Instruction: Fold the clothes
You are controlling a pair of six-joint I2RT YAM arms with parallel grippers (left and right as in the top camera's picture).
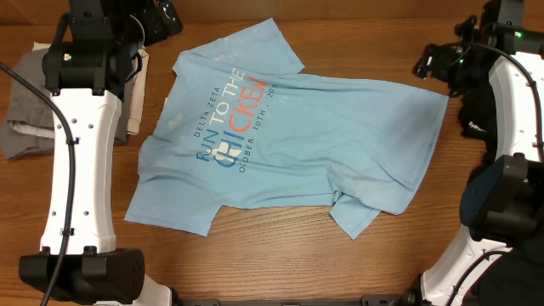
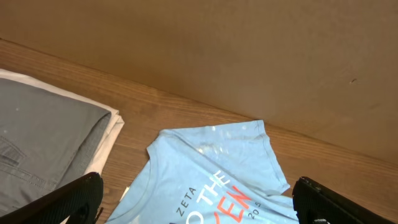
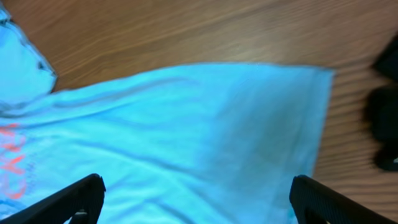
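My left gripper will close and press down on the light blue T-shirt [image 1: 289,136] at its far sleeve next, to drag that side of the T-shirt straight for folding.
The light blue T-shirt [image 1: 289,136] lies spread and rumpled on the wooden table, lettering up, collar toward the left. One sleeve points to the back, the other is spread out at the front left. My left gripper [image 2: 198,202] is open and empty above the collar area [image 2: 211,168]. In the overhead view it sits at the back left [image 1: 157,21]. My right gripper [image 3: 198,202] is open and empty above the shirt's hem side [image 3: 205,137]. In the overhead view it is at the back right [image 1: 438,59].
Folded grey trousers [image 1: 30,106] on a white cloth lie at the left edge; they also show in the left wrist view [image 2: 43,149]. A brown wall [image 2: 217,50] stands behind the table. A dark object [image 3: 385,124] lies right of the hem.
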